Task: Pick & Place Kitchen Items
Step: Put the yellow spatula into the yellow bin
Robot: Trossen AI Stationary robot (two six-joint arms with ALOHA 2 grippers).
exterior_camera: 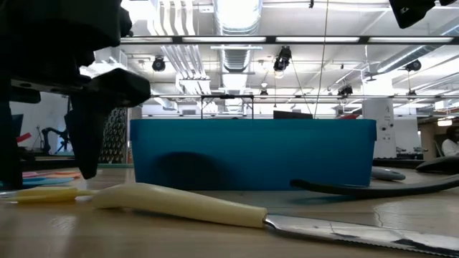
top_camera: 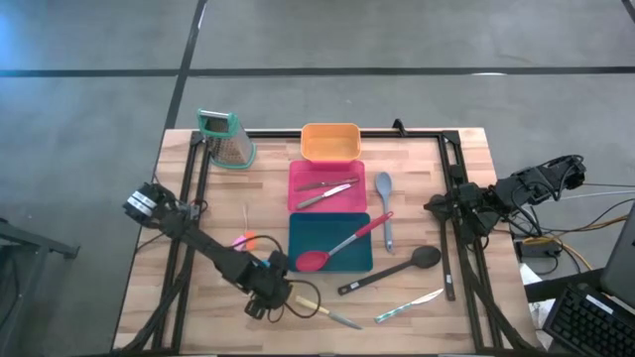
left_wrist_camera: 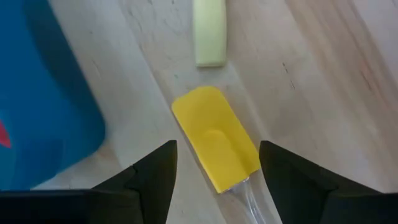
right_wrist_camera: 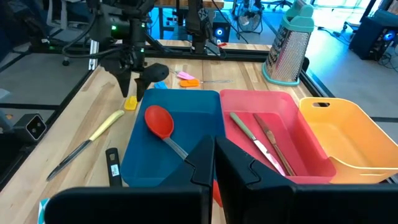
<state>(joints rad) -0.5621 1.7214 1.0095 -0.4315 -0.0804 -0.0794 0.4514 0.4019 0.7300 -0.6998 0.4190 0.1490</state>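
Observation:
My left gripper grabs the yellow spatula by its head [left_wrist_camera: 231, 163] beside the clear handle next, to put the spatula into the orange tray.
A yellow spatula head [left_wrist_camera: 214, 143] on a clear handle lies flat on the wood near the table's front edge, left of the teal tray [top_camera: 308, 230]. My left gripper [left_wrist_camera: 217, 149] hangs open just above it, pointing steeply down, with one finger on either side of the head and clear of it. Beside it lies a cream-handled knife [top_camera: 317, 307]. A red spoon [top_camera: 337, 246] rests in the teal tray with its handle over the rim. My right gripper [right_wrist_camera: 214, 155] is shut on nothing and held high at the table's right edge.
The pink tray [top_camera: 303, 174] holds slim knives, and behind it are the orange tray [top_camera: 329, 144] and a green-topped grater [top_camera: 226, 137]. A black spoon [top_camera: 392, 270], a grey spoon [top_camera: 384, 203] and a patterned knife [top_camera: 407, 305] lie right of the teal tray. Small pink, orange and blue spatulas [top_camera: 243, 240] lie to its left.

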